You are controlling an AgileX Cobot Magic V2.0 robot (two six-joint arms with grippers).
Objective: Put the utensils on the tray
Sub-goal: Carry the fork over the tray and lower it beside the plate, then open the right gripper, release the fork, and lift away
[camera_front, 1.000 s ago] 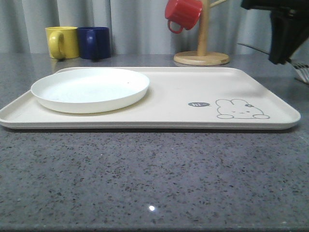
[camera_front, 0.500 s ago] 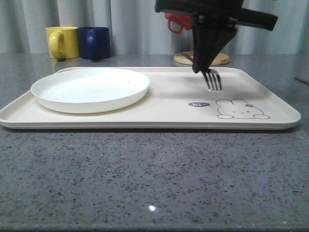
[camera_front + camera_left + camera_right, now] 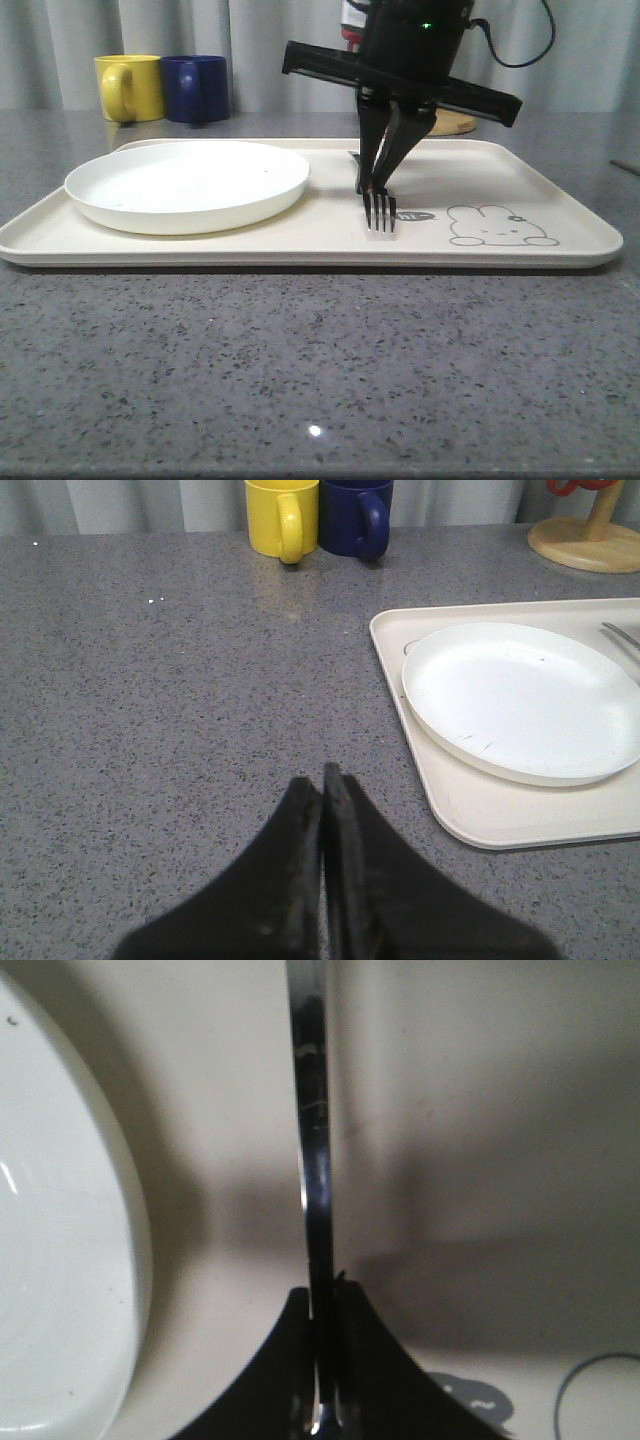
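Note:
My right gripper should open now, because the fork's teeth are resting on the cream tray, inside the tray's rim and next to the plate.
My right gripper (image 3: 376, 172) is shut on a silver fork (image 3: 379, 210) and hangs over the cream tray (image 3: 300, 250). The tines point down, just left of the "hi" bubble and at or barely above the tray's surface. In the right wrist view the fork handle (image 3: 312, 1110) runs straight out from between the shut fingers (image 3: 350, 1360), with the tray (image 3: 480, 1110) beneath. My left gripper (image 3: 323, 780) is shut on nothing, above bare grey counter to the left of the tray (image 3: 470, 820).
A round white plate (image 3: 187, 183) lies on the tray's left half. A yellow mug (image 3: 128, 87) and a blue mug (image 3: 195, 88) stand at the back left. A wooden mug stand (image 3: 458, 122) is behind my right arm. Grey counter (image 3: 300, 370) spreads in front.
The right arm has carried the fork left, forward and lower, from above the rabbit drawing to beside the "hi" bubble. One second ago it was at the far right edge.

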